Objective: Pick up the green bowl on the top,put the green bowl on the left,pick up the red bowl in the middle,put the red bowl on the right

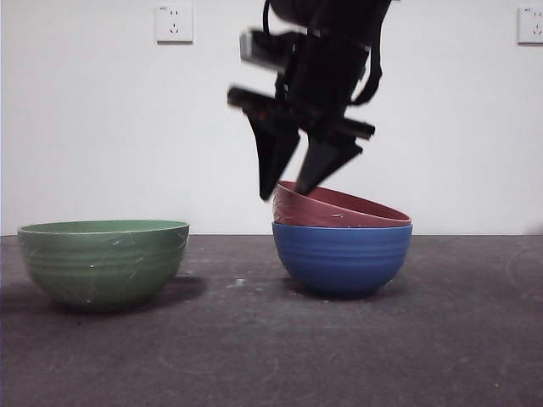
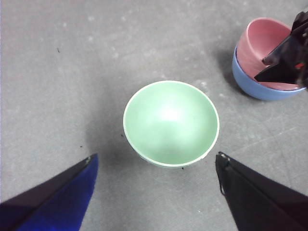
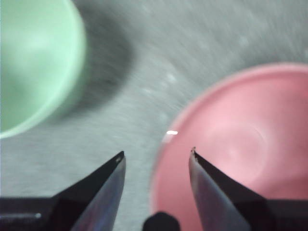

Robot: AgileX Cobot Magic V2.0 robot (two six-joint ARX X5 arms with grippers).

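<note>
The robot's right hand needs to lift the red bowl next and should grab it by its raised rim [image 1: 287, 185], because its low side is sunk in the blue bowl [image 1: 342, 259].
The green bowl [image 1: 102, 263] stands upright on the table at the left, alone. In the left wrist view it [image 2: 171, 122] lies well below my open left gripper [image 2: 156, 155], which holds nothing. The red bowl [image 1: 339, 210] sits tilted inside a blue bowl [image 1: 342, 259] right of centre. My right gripper [image 1: 284, 193] hangs open just above the red bowl's left rim. In the right wrist view its jaws [image 3: 156, 152] straddle that rim: one over the table, one over the red bowl [image 3: 240, 144]. The green bowl [image 3: 33, 57] shows off to one side.
The dark grey table [image 1: 254, 356] runs back to a white wall with two sockets [image 1: 174, 23] [image 1: 530, 25]. The left wrist view also catches the right gripper [image 2: 284, 62] over the red bowl [image 2: 264, 45] and the blue bowl [image 2: 250, 86].
</note>
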